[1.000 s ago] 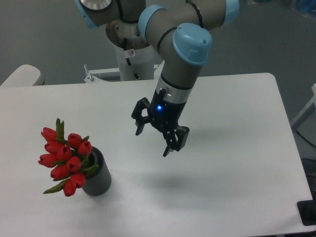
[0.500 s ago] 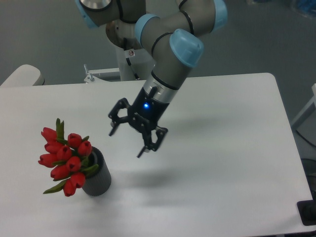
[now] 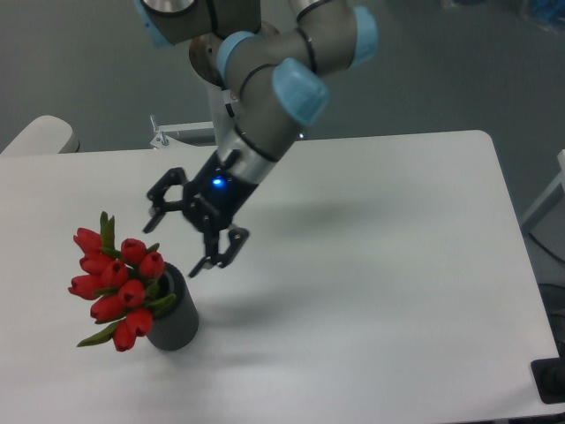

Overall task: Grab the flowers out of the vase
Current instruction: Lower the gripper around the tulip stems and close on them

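Observation:
My gripper will next grab the red tulip flowers by their base to pick them out of the vase (image 3: 176, 320).
A tight bunch of red tulip flowers (image 3: 115, 287) with green leaves stands in the dark grey ribbed vase (image 3: 176, 320) near the table's front left. The bunch leans out to the left and is wider than the vase. My gripper (image 3: 174, 243) hangs open just above and to the right of the flowers, tilted toward them. Its two black fingers are spread wide with nothing between them. One fingertip is over the table behind the bunch, the other close above the vase's rim, apart from it.
The white table (image 3: 397, 265) stretches to the right. The arm's base post (image 3: 231, 97) stands behind the table's far edge. A pale rounded object (image 3: 40, 134) shows at the far left. A dark object (image 3: 552, 380) sits at the front right corner.
The gripper has swung left across the table toward the flowers, staying open. The flowers and vase have not moved.

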`<state>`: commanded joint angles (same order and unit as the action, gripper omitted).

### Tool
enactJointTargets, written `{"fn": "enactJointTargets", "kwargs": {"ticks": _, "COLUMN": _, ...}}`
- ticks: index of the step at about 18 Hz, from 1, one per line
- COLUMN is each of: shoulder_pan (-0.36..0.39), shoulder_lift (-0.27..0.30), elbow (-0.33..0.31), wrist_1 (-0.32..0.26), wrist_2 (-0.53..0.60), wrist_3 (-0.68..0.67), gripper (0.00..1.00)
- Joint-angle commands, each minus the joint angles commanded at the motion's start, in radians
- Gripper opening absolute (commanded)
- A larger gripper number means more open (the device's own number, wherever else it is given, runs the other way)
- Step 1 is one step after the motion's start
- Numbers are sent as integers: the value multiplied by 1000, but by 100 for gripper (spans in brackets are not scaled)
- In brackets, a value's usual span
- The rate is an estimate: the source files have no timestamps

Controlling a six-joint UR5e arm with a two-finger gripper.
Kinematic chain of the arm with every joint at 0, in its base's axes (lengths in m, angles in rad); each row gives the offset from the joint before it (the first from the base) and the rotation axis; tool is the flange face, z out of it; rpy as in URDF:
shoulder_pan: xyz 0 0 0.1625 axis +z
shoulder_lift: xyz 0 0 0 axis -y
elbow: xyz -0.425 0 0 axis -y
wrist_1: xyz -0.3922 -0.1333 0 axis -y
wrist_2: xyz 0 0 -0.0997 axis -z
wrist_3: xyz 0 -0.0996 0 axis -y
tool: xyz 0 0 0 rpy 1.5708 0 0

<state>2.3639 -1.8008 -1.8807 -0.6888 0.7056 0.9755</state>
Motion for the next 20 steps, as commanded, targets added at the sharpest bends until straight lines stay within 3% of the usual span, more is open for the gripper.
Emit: {"fn": "enactJointTargets", "kwargs": {"ticks": 20, "shoulder_pan": -44, "shoulder_lift": -72, "elbow": 44, "wrist_1": 8, "wrist_2": -5, "wrist_3": 31, "gripper": 100}}
